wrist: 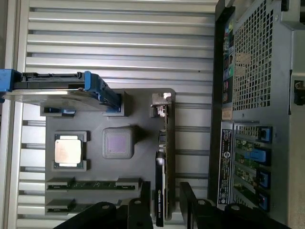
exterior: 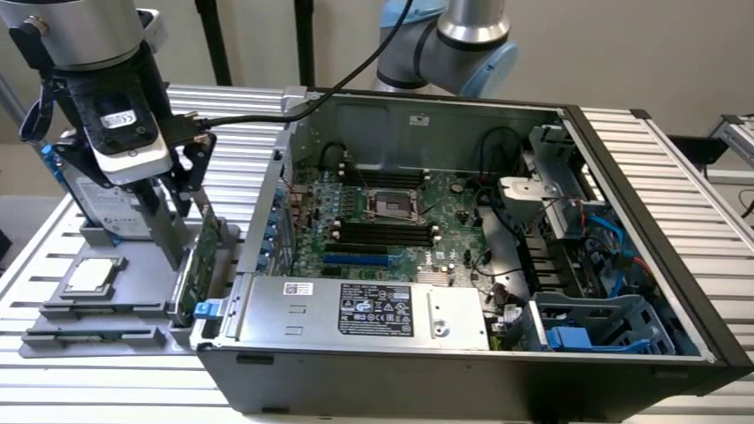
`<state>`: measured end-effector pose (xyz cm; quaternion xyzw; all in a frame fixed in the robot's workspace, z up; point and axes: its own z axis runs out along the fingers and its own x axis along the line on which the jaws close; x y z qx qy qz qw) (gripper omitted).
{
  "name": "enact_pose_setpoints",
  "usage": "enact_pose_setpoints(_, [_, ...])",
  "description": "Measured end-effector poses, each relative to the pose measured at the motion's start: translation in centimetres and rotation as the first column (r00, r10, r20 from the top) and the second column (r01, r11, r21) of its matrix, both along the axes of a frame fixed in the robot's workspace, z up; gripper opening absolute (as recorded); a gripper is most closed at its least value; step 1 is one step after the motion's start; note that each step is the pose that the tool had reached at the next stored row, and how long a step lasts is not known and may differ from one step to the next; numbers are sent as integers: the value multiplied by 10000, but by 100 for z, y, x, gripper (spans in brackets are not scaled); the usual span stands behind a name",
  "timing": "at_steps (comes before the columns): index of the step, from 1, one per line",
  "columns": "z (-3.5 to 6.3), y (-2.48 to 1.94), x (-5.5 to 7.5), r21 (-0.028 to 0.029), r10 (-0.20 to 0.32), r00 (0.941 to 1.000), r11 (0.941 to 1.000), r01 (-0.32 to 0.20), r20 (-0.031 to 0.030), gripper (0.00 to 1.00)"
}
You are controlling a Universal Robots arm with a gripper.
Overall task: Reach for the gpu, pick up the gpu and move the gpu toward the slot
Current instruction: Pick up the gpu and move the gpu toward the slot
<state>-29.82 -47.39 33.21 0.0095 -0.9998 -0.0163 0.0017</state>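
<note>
I should next grab the GPU across its free upper edge with my gripper, at the GPU's end opposite the bracket, because the grey fixture holds the GPU's lower edge.
The gpu (exterior: 207, 243) stands on its edge in the grey fixture (exterior: 71, 309), just outside the computer case at the exterior view's left. In the wrist view the gpu (wrist: 165, 148) shows edge-on as a thin dark card with its silver bracket (wrist: 161, 100) at the far end. My gripper (exterior: 177, 216) hangs right over it, open. The black fingers (wrist: 143, 210) stand on either side of the card's near end with a gap on each side, and my gripper (wrist: 163, 206) straddles it without touching. Inside the case, the motherboard's blue slot (exterior: 353, 261) lies open.
A silver hard drive in a blue frame (wrist: 52, 90) stands on the same fixture, behind my gripper in the exterior view. A square silver chip (wrist: 66, 151) and memory sticks (wrist: 93, 183) lie beside it. The open computer case (exterior: 471, 353) has its wall close to the gpu.
</note>
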Motion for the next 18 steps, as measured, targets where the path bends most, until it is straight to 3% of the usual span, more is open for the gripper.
enact_pose_setpoints(2, [-5,0,-2,2,2,10000,10000,-2,10,47])
enact_pose_setpoints(4, [-35,0,-7,0,0,10000,10000,0,10,47])
enact_pose_setpoints(5, [-53,0,-11,0,0,10000,10000,0,10,54])
enact_pose_setpoints(18, [-289,-4,-41,1,-1,10000,10000,1,14,54])
